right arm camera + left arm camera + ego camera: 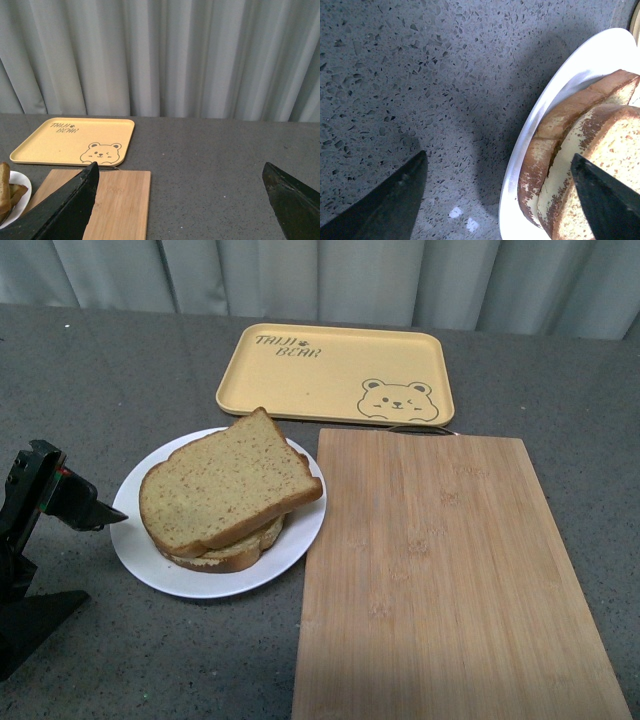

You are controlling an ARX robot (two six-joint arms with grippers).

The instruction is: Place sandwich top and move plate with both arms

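My left gripper grabs the white plate by its bare rim [122, 530] next, to move it with the sandwich onto the yellow tray [335, 375].
The sandwich top [225, 480], a wide brown speckled slice, lies on a lower slice [235, 552] on the round white plate [150, 565]. My left gripper [105, 556] is open at the plate's left edge, low over the table. In the left wrist view the left gripper [497, 155] straddles the plate rim [512, 200]: one finger is over the grey table, the other over the sandwich top [615, 145]. It holds nothing. My right gripper [180, 165] is open and empty above the table, out of the front view.
A yellow tray [335, 370] with a bear drawing lies behind the plate. A bamboo cutting board [440, 570] lies right of the plate, almost touching it. The right wrist view shows the tray [70, 140], the board [120, 200] and grey curtains behind.
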